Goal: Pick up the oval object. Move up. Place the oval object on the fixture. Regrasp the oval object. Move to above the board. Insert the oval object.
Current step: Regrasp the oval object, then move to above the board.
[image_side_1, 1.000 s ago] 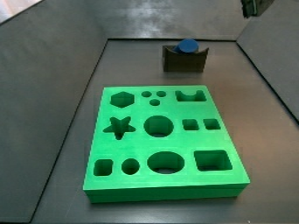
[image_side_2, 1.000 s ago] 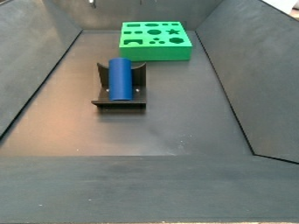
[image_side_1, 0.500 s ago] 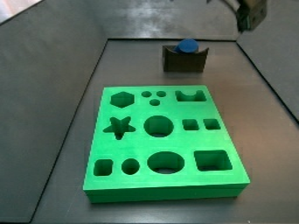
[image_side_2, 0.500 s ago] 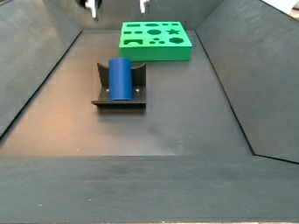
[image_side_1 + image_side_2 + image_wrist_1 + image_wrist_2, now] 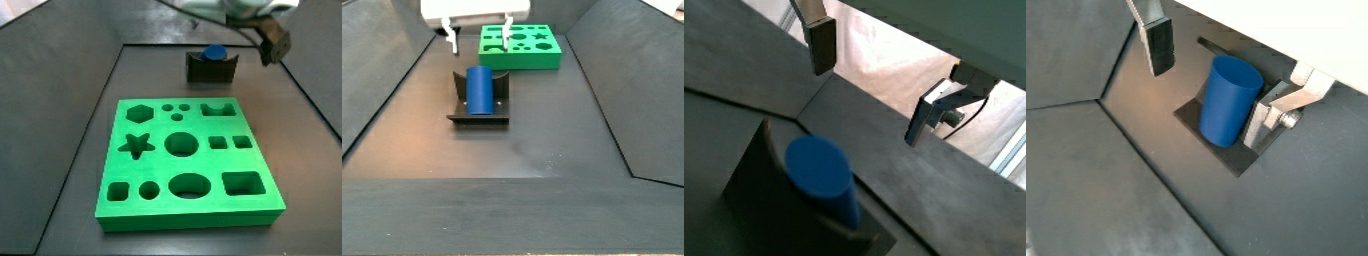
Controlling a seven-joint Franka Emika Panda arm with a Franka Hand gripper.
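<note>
The blue oval object's leading end has to stay free to enter the board, so my gripper needs to grab its opposite end (image 5: 819, 167) next.
The oval object, a blue peg (image 5: 478, 90), lies in the notch of the dark fixture (image 5: 476, 116); both side views show it (image 5: 214, 53) on the fixture (image 5: 209, 71). My gripper (image 5: 477, 38) is open and empty, above and just beyond the peg's far end, its fingers spread wider than the peg. In a wrist view the peg (image 5: 1229, 100) lies below the gap between the fingers (image 5: 1160, 45). The gripper (image 5: 871, 85) also shows open over the peg (image 5: 820, 170). The green board (image 5: 187, 160) with its cut-outs lies apart from the fixture.
Sloping dark grey walls (image 5: 382, 90) enclose the grey floor (image 5: 543, 140). The board (image 5: 520, 47) lies close behind the gripper in a side view. The fixture stands near the back wall (image 5: 160, 25).
The gripper has come down from the top edge of both side views to just above the peg and fixture. Peg, fixture and board have not moved.
</note>
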